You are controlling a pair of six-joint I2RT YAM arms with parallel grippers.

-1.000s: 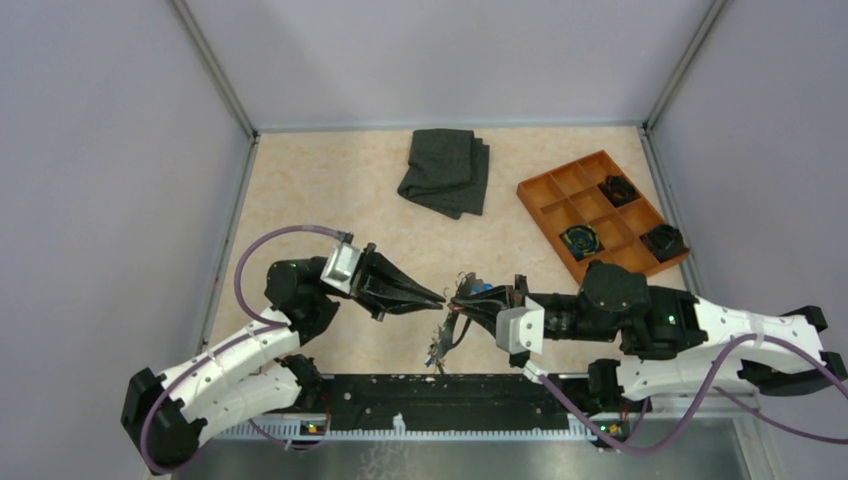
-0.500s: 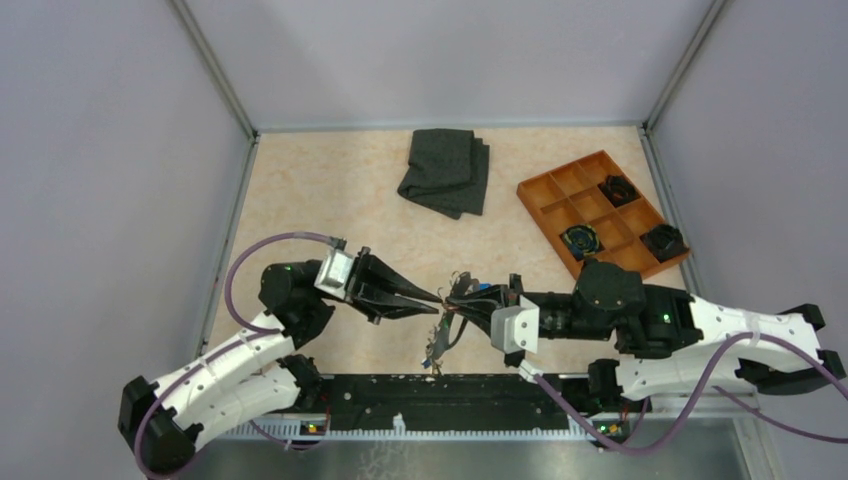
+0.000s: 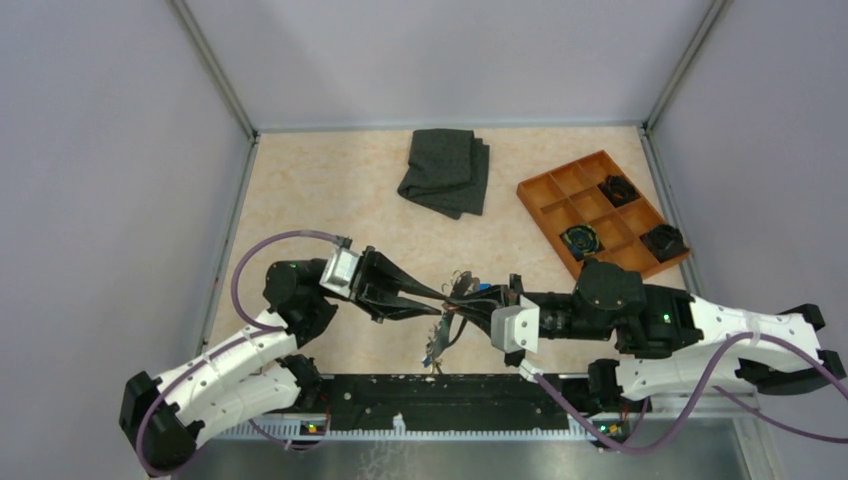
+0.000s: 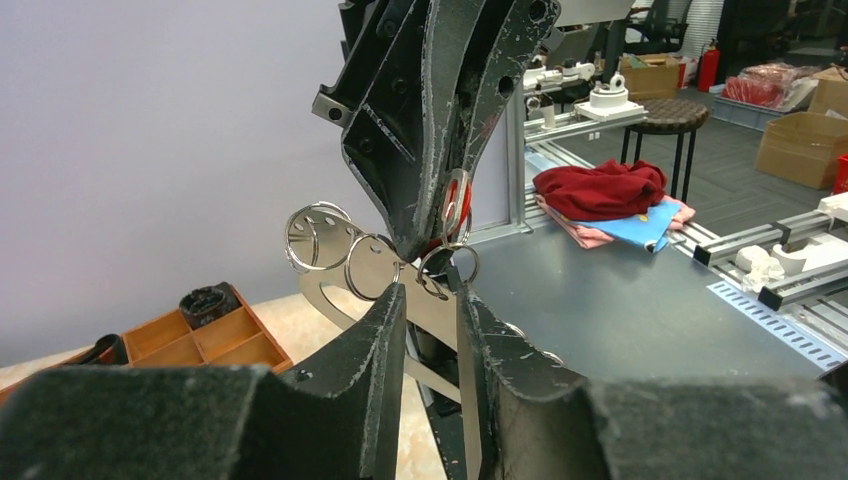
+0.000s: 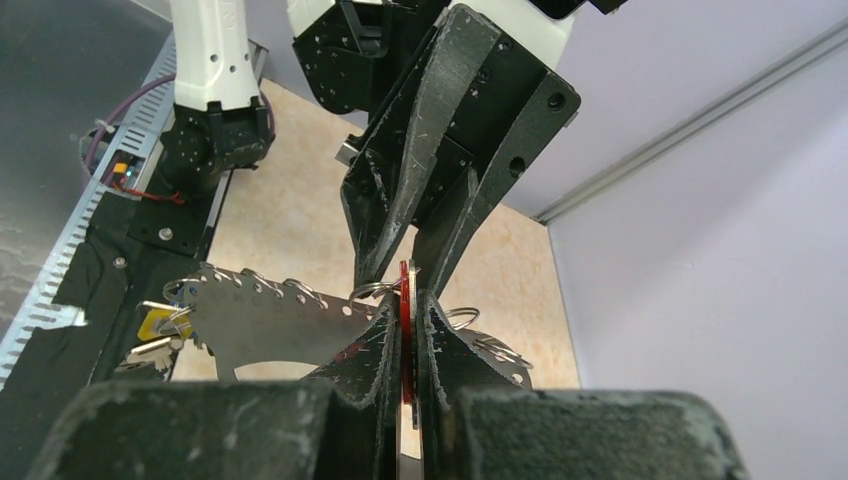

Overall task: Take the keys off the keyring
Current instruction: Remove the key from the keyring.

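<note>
The small ring's lower edge dips level between my left gripper's fingers, so it is now time to close on the small ring.
The keyring is a pale grey curved metal plate (image 4: 335, 298) with a row of holes and several split rings (image 4: 312, 236); it also shows in the right wrist view (image 5: 260, 322). It hangs in the air between both grippers (image 3: 462, 298). My right gripper (image 5: 408, 300) is shut on a red-headed key (image 5: 405, 325), which also shows in the left wrist view (image 4: 455, 205). My left gripper (image 4: 432, 295) is open, its jaws a little apart on either side of the plate's edge and one small ring (image 4: 448, 272). More keys (image 3: 437, 348) dangle below, one with a yellow head (image 5: 160, 322).
A folded dark grey cloth (image 3: 445, 170) lies at the back centre. An orange divided tray (image 3: 553, 190) stands at the back right with black clumps (image 3: 662, 240) in some cells. The black rail (image 3: 440, 390) runs along the near edge under the keys.
My left gripper's jaws have spread apart from a shut point and now straddle the keyring. The right gripper has edged slightly left with the red key still held.
</note>
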